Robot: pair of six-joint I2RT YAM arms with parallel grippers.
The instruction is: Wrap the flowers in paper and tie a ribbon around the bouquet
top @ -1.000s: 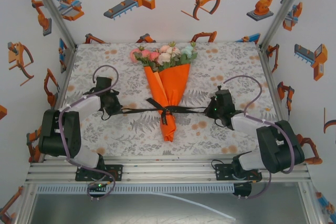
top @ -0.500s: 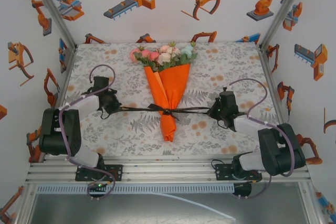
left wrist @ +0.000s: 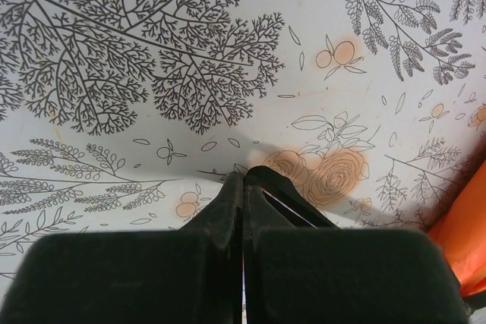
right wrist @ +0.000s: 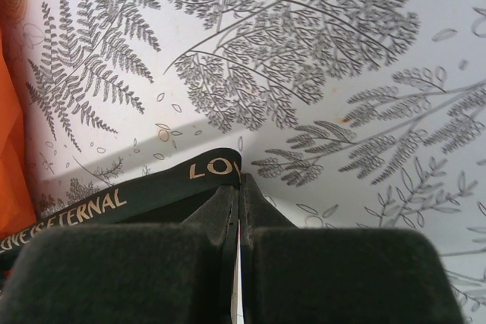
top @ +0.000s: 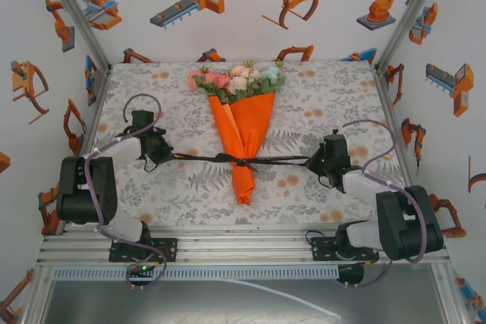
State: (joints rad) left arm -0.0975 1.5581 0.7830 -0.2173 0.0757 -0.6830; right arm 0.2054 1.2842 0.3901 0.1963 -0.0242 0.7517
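The ribbon runs tight from the knot above flat, empty tablecloth, so my left gripper should open.
The bouquet lies in the middle of the table, with the pink, white and mint flowers at the far end. The orange paper forms a cone around the stems, pointing toward the near edge. The black ribbon is knotted around the lower cone and runs taut to both sides. My left gripper is shut on the ribbon's left end, and my right gripper is shut on its right end. In the right wrist view the ribbon bears gold lettering and enters my right gripper. My left gripper shows closed tips.
A grey-and-orange floral tablecloth covers the table. White walls with robot prints enclose the back and sides. An aluminium rail runs along the near edge by the arm bases. Orange paper shows at the edges of both wrist views.
Both grippers have moved outward, away from the bouquet. The ribbon has gone from slack to a straight taut line and the knot on the cone has drawn smaller.
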